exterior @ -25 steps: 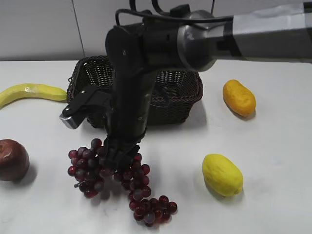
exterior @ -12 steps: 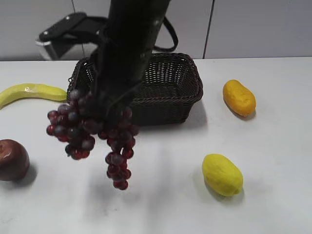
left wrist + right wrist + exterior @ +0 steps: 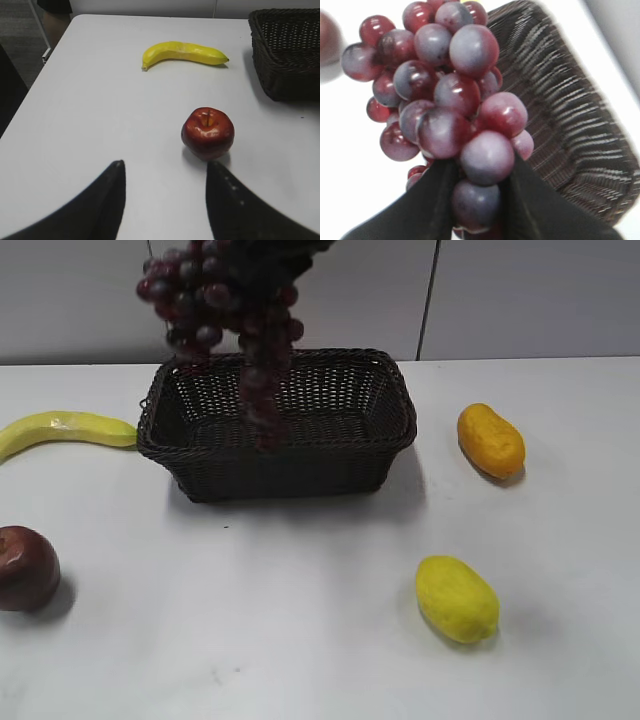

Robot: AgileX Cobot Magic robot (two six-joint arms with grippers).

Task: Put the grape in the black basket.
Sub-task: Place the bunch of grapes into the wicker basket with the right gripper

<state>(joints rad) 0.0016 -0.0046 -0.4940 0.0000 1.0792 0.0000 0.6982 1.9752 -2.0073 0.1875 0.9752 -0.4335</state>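
The grape bunch is still too high, with its tail [image 3: 262, 420] dangling in front of the black basket's near rim [image 3: 330, 448], so my right gripper keeps holding it until it is lower.
The grape bunch [image 3: 225, 300] hangs in the air at the top of the exterior view, above the left part of the black basket [image 3: 395, 405]; its long tail dangles down in front of the basket's inside. My right gripper [image 3: 477, 172] is shut on the grape bunch [image 3: 450, 85], with the basket [image 3: 570, 115] below and to the right in the right wrist view. The right gripper's fingers still show at the top edge of the exterior view. My left gripper [image 3: 165, 167] is open and empty over the table, just short of a red apple [image 3: 207, 131].
A banana [image 3: 60, 430] lies left of the basket and also shows in the left wrist view [image 3: 185, 52]. The dark red apple [image 3: 25, 568] is at the front left. An orange fruit [image 3: 490, 440] lies right of the basket; a yellow lemon [image 3: 456, 598] front right.
The right arm has lifted the grape bunch off the table and carried it up and back, from in front of the basket to above it. The rest of the arm has left the exterior view.
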